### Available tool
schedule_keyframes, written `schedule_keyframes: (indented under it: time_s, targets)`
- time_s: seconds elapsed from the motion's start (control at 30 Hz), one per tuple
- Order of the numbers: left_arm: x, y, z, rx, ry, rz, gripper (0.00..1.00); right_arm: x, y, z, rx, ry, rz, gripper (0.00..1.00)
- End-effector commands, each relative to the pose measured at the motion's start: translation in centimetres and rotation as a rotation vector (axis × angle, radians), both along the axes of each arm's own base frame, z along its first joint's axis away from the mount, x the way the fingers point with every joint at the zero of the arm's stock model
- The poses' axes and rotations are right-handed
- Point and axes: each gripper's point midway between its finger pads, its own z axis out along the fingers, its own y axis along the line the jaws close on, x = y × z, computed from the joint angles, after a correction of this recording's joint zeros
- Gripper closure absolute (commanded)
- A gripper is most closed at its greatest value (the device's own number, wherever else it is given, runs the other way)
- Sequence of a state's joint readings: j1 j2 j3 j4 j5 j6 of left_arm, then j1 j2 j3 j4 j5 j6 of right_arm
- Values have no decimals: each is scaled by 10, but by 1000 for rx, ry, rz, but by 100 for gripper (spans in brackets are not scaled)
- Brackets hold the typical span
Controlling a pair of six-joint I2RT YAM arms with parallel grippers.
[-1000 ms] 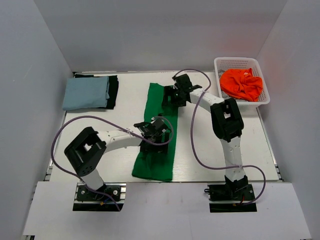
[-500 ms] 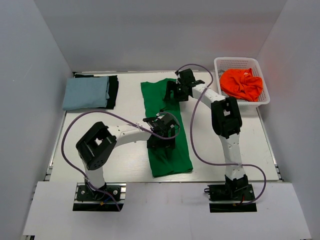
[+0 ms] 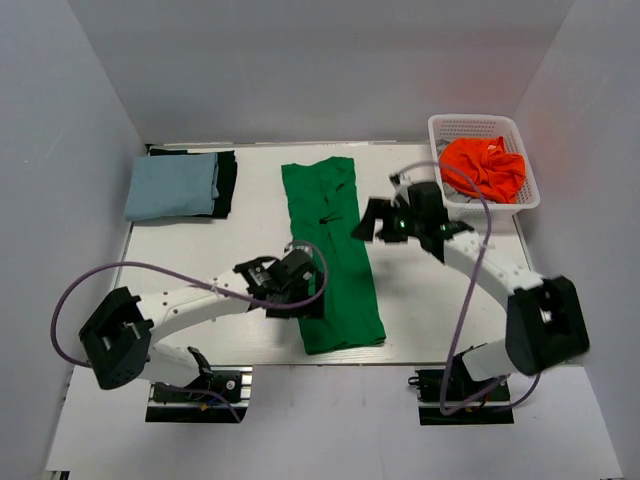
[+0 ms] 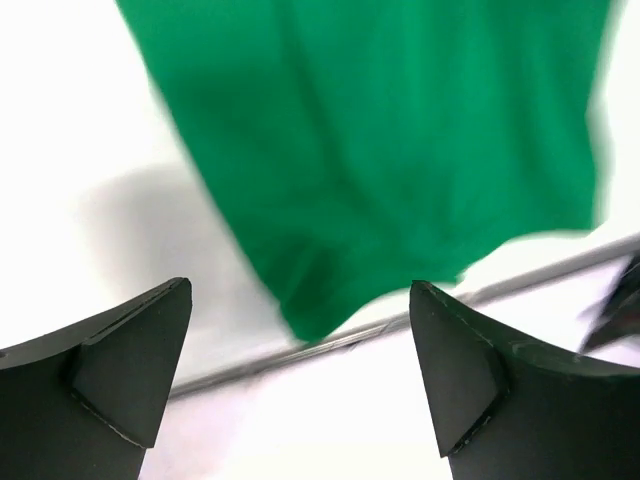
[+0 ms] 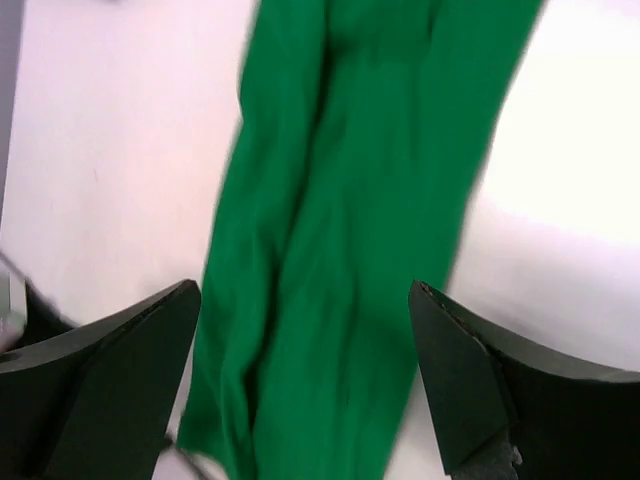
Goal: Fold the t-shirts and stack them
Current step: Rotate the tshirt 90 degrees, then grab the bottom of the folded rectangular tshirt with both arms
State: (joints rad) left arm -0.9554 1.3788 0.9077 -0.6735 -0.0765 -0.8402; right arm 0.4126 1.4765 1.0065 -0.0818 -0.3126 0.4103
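My right gripper grabs the near-end corner on its side of the strip next, to fold the strip toward the bright green t-shirt's far end.
The bright green t-shirt lies folded into a long strip down the middle of the table; it also shows in the left wrist view and the right wrist view. A pale blue t-shirt lies folded on a black t-shirt at the back left. An orange t-shirt sits crumpled in the white basket. My left gripper is open and empty beside the strip's near left edge. My right gripper is open and empty just right of the strip.
The table's near edge runs just below the strip's near end. Purple cables loop from both arms over the table. White walls close in the left, back and right sides.
Both grippers have let go of the green t-shirt and drawn back toward the near side. The shirt swung from leaning left to leaning slightly right and now lies still.
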Motion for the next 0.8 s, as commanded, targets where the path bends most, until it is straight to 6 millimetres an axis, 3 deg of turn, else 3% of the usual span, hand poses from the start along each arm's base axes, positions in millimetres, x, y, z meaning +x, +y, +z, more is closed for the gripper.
schedule_keyframes:
  time_s: [0.0, 0.07, 0.1, 0.13, 0.2, 0.3, 0.43, 0.57, 0.77]
  targets:
    - [-46, 5, -16, -56, 113, -97, 0, -57, -5, -27, 83, 119, 41, 10]
    - [-70, 8, -32, -85, 176, -160, 0, -94, -15, -37, 113, 179, 29, 10]
    - [-78, 4, -34, -108, 185, -191, 0, -103, -17, -38, 120, 191, 28, 10]
    - [-82, 2, -42, -119, 194, -207, 0, -127, -26, -45, 133, 226, 17, 10]
    - [-93, -1, -48, -107, 224, -241, 0, -150, -34, -57, 111, 292, 16, 10]
    - [-102, -1, -61, -65, 253, -266, 0, -179, -51, -73, 65, 339, 1, 10]
    - [-99, 4, -72, -14, 238, -244, 3, -216, -57, -97, 70, 445, 43, 10]
    - [-93, 14, -79, 43, 221, -201, 14, -239, -64, -121, 40, 543, 53, 11]
    - [-82, 31, -86, 122, 166, -138, 26, -248, -66, -131, 20, 583, 79, 19]
